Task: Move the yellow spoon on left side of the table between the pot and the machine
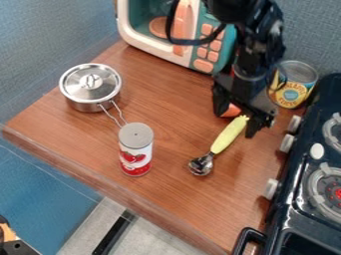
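My gripper grabs the spoon's yellow handle next, to set the yellow spoon between the pot point(89, 88) and the machine.
The black gripper point(237, 118) hangs over the right part of the table, open, its fingers spread to either side of the upper end of the yellow spoon's handle. Whether it touches the handle I cannot tell. The yellow-handled spoon point(228, 136) lies diagonally, with its metal bowl toward the front and left. At the left stands the lidded metal pot point(89, 88), its wire handle pointing toward the can in front. The machine, a white and teal toy microwave point(154, 39), stands at the back, partly behind the arm.
A red and white can point(136, 149) stands upright between the pot's handle and the table's front edge. A yellow-labelled can point(293, 84) is behind the gripper to the right. The dark stove point(289, 204) borders the table point(170, 199) on the right. An orange-red object point(231, 111) is partly hidden by the gripper.
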Robot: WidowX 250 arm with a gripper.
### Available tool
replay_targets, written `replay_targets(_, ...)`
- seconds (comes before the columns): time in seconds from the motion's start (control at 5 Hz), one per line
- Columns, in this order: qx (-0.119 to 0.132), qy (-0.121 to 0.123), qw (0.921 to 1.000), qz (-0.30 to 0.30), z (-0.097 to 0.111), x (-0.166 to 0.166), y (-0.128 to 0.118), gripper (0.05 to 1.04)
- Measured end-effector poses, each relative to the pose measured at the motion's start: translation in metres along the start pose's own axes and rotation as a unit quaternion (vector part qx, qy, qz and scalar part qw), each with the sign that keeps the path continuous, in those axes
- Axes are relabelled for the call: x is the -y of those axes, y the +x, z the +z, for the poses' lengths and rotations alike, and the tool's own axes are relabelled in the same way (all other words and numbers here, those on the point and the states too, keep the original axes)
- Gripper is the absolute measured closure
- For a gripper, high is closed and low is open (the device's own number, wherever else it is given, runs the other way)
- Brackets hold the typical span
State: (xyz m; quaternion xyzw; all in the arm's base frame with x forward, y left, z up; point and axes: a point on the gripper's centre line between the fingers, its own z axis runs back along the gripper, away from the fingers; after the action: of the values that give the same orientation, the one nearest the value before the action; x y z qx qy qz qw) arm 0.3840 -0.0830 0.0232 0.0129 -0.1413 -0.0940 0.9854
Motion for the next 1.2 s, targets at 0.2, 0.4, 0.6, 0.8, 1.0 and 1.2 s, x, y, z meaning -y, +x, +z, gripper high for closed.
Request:
replay_targets(0.2, -0.003, 0.002, 0.9996, 0.028, -0.001, 0.003, -0.003, 0.084)
replay_targets(0.4, -0.01, -0.002, 0.9993, 0.036, -0.007, 0.004, -0.006, 0.084)
replay_targets(0.6, -0.025, -0.016, 0.9989, 0.036, -0.018, 0.009, -0.012, 0.084)
replay_targets(0.8, -0.026, -0.029, 0.9983, 0.044, -0.026, 0.002, -0.013, 0.139)
replay_targets(1.0, -0.021, -0.031, 0.9987, 0.035, -0.027, 0.001, -0.013, 0.431)
replay_targets(1.2, -0.014, -0.027, 0.9989, 0.035, -0.027, -0.002, -0.014, 0.676)
